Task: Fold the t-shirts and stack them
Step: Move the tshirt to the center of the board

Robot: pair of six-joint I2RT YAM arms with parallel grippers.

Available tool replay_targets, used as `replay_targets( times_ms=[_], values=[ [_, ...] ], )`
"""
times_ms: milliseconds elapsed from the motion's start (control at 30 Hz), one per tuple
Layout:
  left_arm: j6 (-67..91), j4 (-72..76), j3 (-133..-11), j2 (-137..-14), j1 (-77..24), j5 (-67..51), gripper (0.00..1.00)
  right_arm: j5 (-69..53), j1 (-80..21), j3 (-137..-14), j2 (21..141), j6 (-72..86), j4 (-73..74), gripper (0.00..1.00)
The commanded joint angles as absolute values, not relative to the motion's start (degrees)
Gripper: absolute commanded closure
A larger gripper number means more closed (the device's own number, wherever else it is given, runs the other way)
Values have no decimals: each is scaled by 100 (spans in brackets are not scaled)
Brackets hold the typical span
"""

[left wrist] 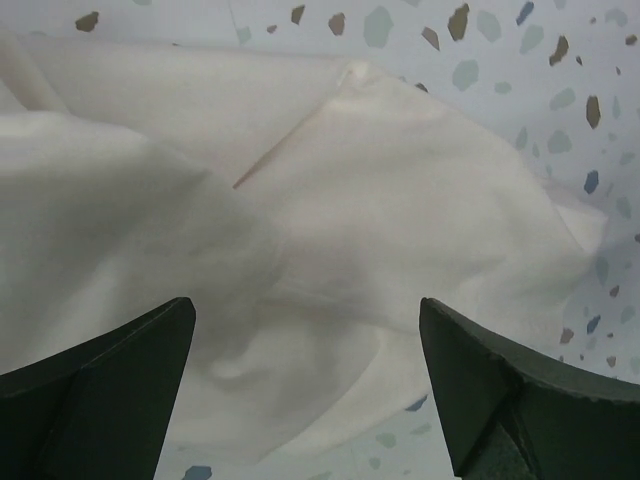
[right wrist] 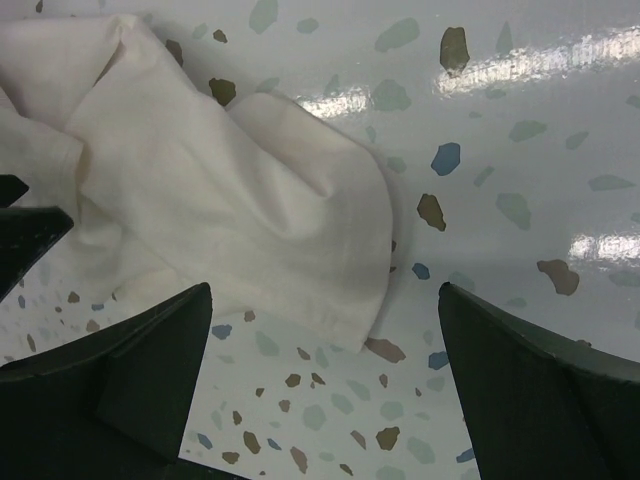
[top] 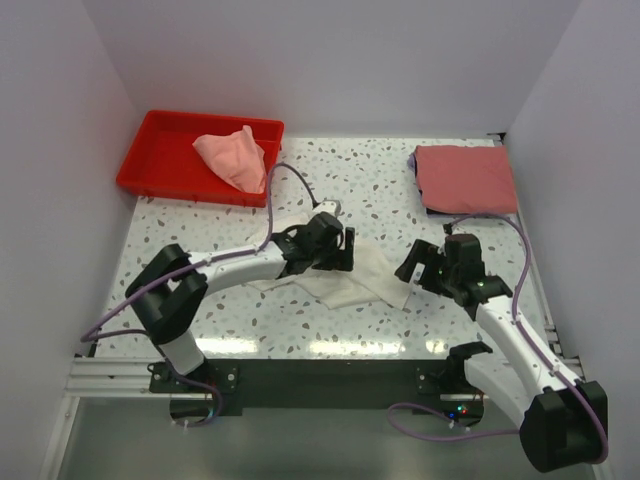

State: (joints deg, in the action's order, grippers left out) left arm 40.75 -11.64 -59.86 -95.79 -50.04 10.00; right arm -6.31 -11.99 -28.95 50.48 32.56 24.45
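Note:
The crumpled white t-shirt's raised fold edge is the part my left gripper should grab next, to spread the t-shirt for folding. The sleeve edge stays free that way.
A crumpled white t-shirt lies at the middle of the table; no red print shows. My left gripper hovers over its middle, open, with white cloth below and between the fingers. My right gripper is open and empty over the shirt's right sleeve edge. A folded dusty-red t-shirt lies at the back right. A pale pink t-shirt sits bunched in the red tray.
The red tray stands at the back left. White walls close the table on three sides. A purple cable loops above the left arm. Speckled tabletop shows near the front.

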Motion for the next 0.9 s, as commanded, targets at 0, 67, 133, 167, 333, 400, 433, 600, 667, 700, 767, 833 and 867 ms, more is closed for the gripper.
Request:
replay_targets(
  times_ms=[0,67,133,167,333,400,433,600,667,700,767,833,867],
  values=[
    [4648,-1564,-6451,-9808,-5010,2046,2,-861,-1213,-2892,4957,3340,2189,1],
    [4885,-1896,-6635,-10019,-5010,2469,4,-853,-1222,-2848,4966,3322,2153,1],
    [5035,-2257,-7020,-10290,-5010,2819,8,-844,-1222,-2813,4983,3340,2127,1],
    [5080,-2381,-7127,-10379,-5010,2900,12,-870,-1222,-2786,4983,3349,2118,1],
    [5282,-2672,-7514,-10775,-4992,3225,25,-914,-1222,-2707,5054,3322,2021,1],
    [5274,-2619,-7558,-10819,-4966,3243,32,-975,-1222,-2690,5080,3296,2021,1],
    [5256,-2602,-7593,-10854,-4940,3234,36,-993,-1222,-2663,5071,3261,2030,1],
    [5142,-2505,-7620,-10942,-4852,3138,59,-1063,-1222,-2689,4949,3024,2258,1],
    [5028,-2391,-7611,-10969,-4825,3059,70,-1099,-1239,-2681,4905,2962,2337,1],
    [5010,-2382,-7585,-10977,-4808,3032,74,-1099,-1239,-2672,4887,2953,2390,1],
    [4975,-2391,-7559,-10969,-4764,2971,88,-1142,-1257,-2646,4860,2944,2434,1],
    [4957,-2373,-7454,-10838,-4737,2962,99,-1195,-1292,-2628,4825,2944,2478,1],
    [4931,-2243,-7305,-10698,-4737,2962,100,-1213,-1344,-2611,4816,2962,2479,1]
  ],
)
